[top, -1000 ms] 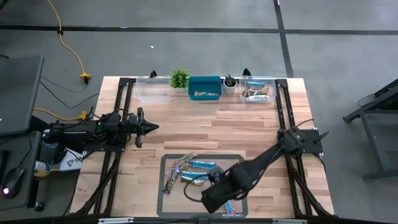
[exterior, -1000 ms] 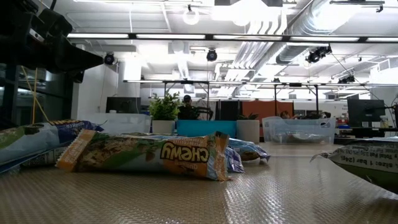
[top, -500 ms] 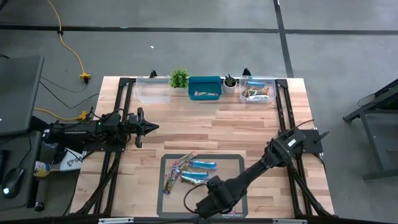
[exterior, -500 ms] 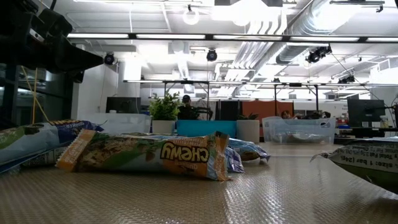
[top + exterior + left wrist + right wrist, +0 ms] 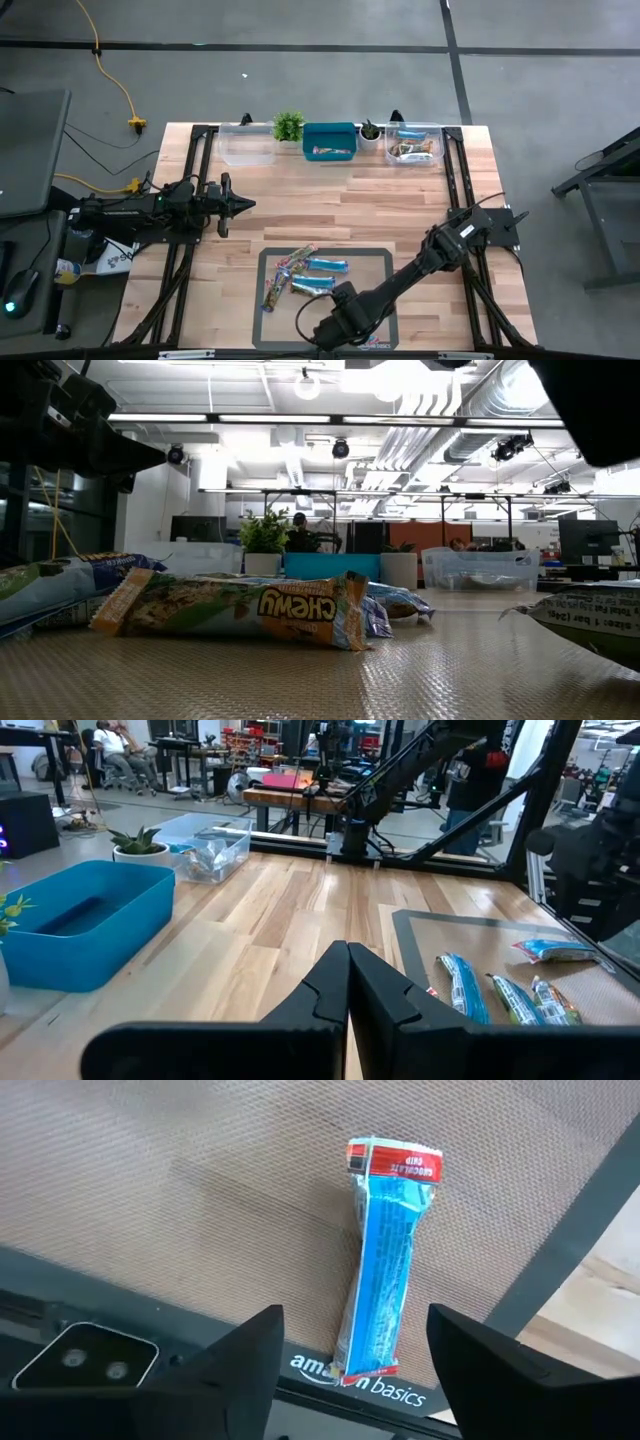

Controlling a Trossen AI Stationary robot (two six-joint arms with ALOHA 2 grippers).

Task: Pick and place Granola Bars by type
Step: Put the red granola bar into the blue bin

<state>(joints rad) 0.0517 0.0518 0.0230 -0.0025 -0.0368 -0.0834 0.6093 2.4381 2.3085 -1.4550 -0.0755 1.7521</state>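
I should next grab the blue Granola Bar by its middle (image 5: pixel 381 1282) with my right gripper, to place it in the blue bin by type.
Several Granola Bars lie on the dark mat (image 5: pixel 380 262) at the table's near side: light blue ones (image 5: pixel 327 265) and multicoloured ones (image 5: pixel 297 260). One blue bar with a red end (image 5: pixel 385 1270) lies flat near the mat's near edge. My right gripper (image 5: pixel 355 1320) is open above it, pointing down, with one finger on each side of the bar's near end and clear of it. In the high view the right arm (image 5: pixel 340 322) covers this bar. My left gripper (image 5: pixel 240 205) waits shut at the table's left.
Along the far edge stand a clear bin (image 5: pixel 247 146), a blue bin (image 5: pixel 330 140) with a bar in it, and a clear bin (image 5: pixel 415 143) holding bars, with two small potted plants (image 5: pixel 288 125) between them. Several bars lie (image 5: pixel 235 610) across the low view, with a green one in the middle.
My right gripper has come down toward the mat's near edge and a little toward the table's left, ending low over the blue bar. The bars have not moved.
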